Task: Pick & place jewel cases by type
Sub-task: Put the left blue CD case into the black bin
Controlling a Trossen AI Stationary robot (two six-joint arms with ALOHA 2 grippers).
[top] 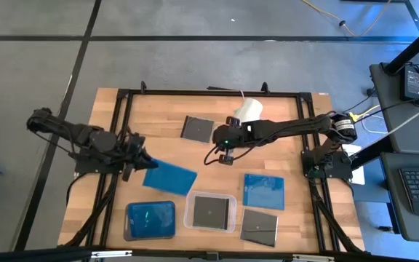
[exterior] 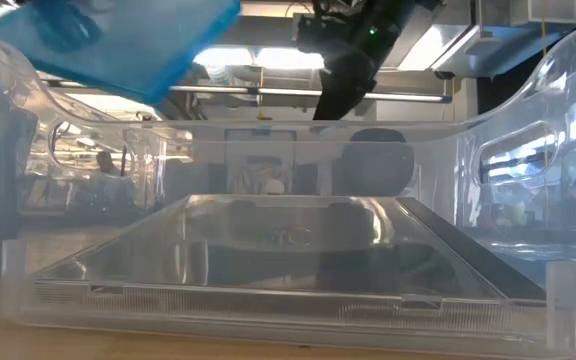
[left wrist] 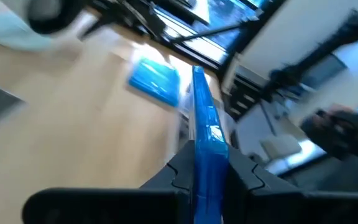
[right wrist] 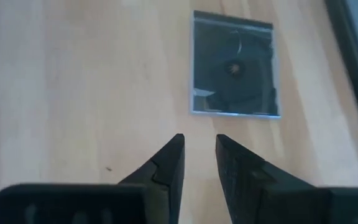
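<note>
The blue jewel case hangs short of the dark tray in the high view, so the robot will move it toward the tray before the left gripper releases it.
My left gripper (top: 142,159) at the table's left is shut on a translucent blue jewel case (top: 170,177), which hangs above the wood and shows high in the low view (exterior: 98,40). My right gripper (top: 225,157) hovers over the table's middle, its fingers (right wrist: 199,146) a little open with nothing between them. Beyond it a dark jewel case (right wrist: 234,65) lies flat on the wood (top: 196,129). Another blue case (top: 262,191) and another dark case (top: 259,226) lie flat at the near right. My left gripper pinches the blue case between its two fingers at one edge (left wrist: 207,163), which shows edge-on in the wrist view. The fingers come roughly level from the table's left. The case sticks out past them toward the right, tilted and lifted clear of the table.
A clear tray (top: 190,220) near the front edge holds a dark case (top: 211,210); its wall (exterior: 528,200) fills the low view. Left of it a dark tray (top: 129,220) holds a blue case (top: 151,220). A white cylinder (top: 249,111) stands at the far middle.
</note>
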